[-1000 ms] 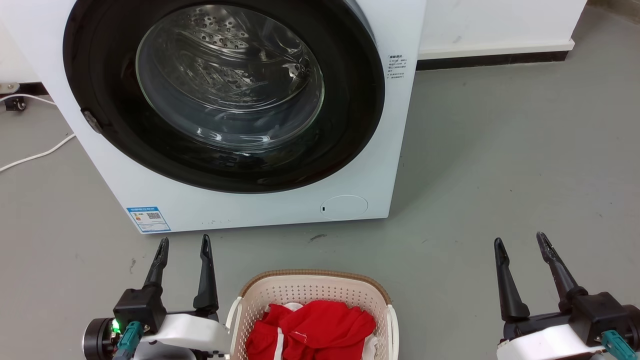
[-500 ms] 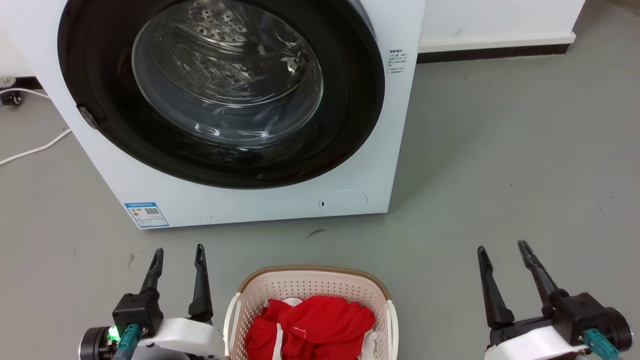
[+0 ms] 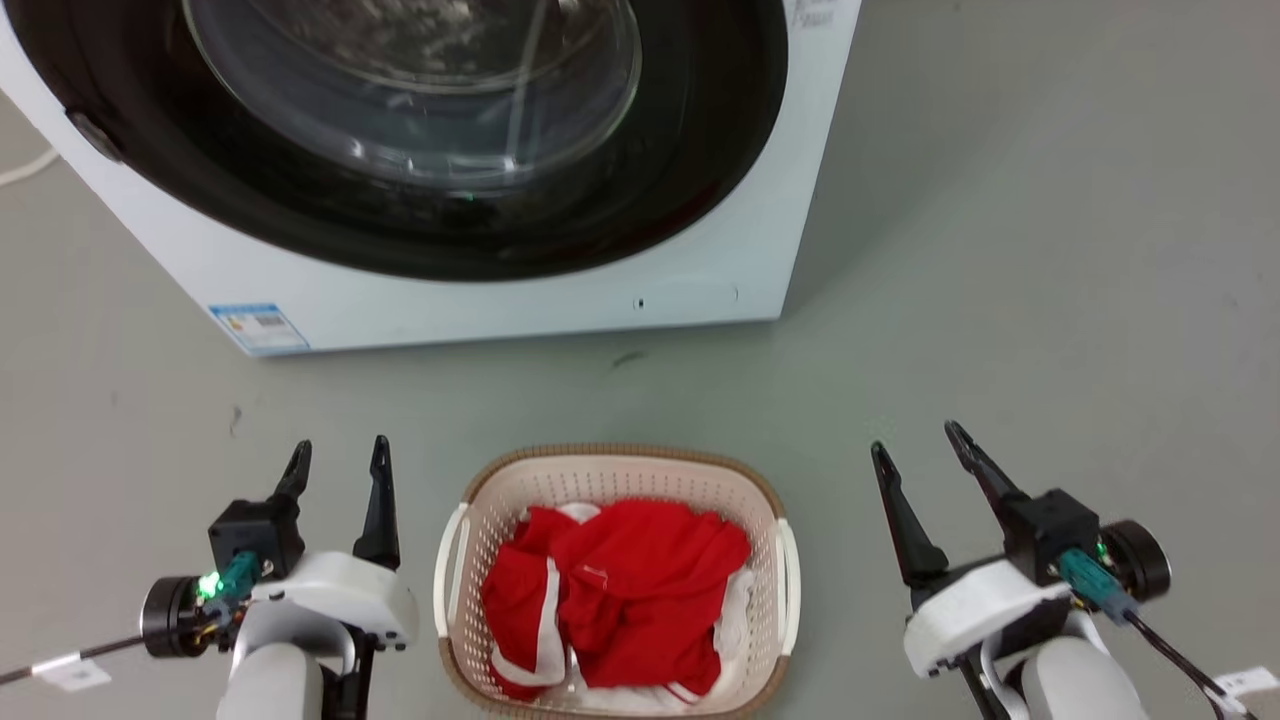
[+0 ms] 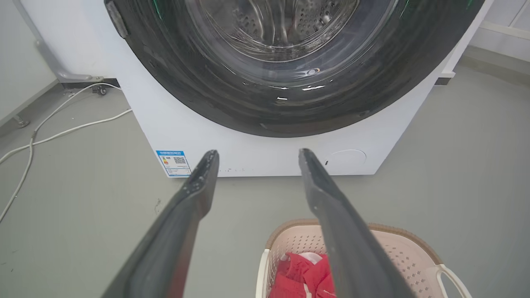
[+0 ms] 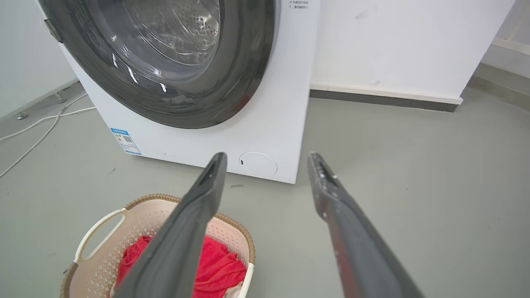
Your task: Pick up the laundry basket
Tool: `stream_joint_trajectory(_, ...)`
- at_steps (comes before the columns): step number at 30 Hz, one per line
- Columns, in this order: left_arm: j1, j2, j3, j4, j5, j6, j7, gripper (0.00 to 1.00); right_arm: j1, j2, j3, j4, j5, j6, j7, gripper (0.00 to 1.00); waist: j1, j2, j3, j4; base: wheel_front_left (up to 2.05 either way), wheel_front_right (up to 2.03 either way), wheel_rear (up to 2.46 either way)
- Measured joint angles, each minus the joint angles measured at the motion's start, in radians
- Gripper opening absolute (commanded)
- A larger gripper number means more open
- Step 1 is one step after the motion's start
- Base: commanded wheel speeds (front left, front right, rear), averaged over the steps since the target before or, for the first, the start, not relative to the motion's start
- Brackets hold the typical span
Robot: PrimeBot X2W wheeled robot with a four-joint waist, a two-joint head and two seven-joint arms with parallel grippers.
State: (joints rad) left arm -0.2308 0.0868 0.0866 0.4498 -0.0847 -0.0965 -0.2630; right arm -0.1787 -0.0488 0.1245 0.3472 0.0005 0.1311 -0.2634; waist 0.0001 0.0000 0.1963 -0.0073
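My left gripper grabs the white handle (image 3: 447,571) beside the striped garment next, to pick up the basket with loose clothes (image 3: 636,588) inside.
The laundry basket (image 3: 620,478), cream perforated plastic with a brown woven rim and white side handles, sits on the grey floor in front of the washing machine, holding red and white clothes (image 3: 620,590). My left gripper (image 3: 338,455) hovers open just left of the basket, apart from its left handle (image 3: 449,572). To the right, my right gripper (image 3: 918,442) is open too, a short gap from the right handle (image 3: 791,585). The left wrist view has the basket (image 4: 393,248) at lower right of the left gripper (image 4: 256,154). In the right wrist view the basket (image 5: 99,252) lies lower left of the right gripper (image 5: 267,156).
A white front-loading washing machine (image 3: 500,290) with a dark round door stands right behind the basket. A white cable (image 4: 62,132) trails on the floor to its left. A white wall with dark skirting (image 5: 385,99) runs behind on the right. Open grey floor (image 3: 1050,250) lies right.
The head camera has tilted down, so the machine shifted up and the whole basket shows. Both grippers sit lower beside the basket, still open; the right one has come inward.
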Motion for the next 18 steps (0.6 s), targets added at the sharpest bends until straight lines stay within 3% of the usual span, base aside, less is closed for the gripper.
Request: stream_joint_trajectory(18,-0.256,0.063,-0.025,0.317,-0.013,-0.032,0.000,1.00,-0.296,0.000,0.078,0.416,-0.054,0.000,0.000,1.00,0.0001,-0.0001,0.306,-0.007,0.00,0.00,0.00)
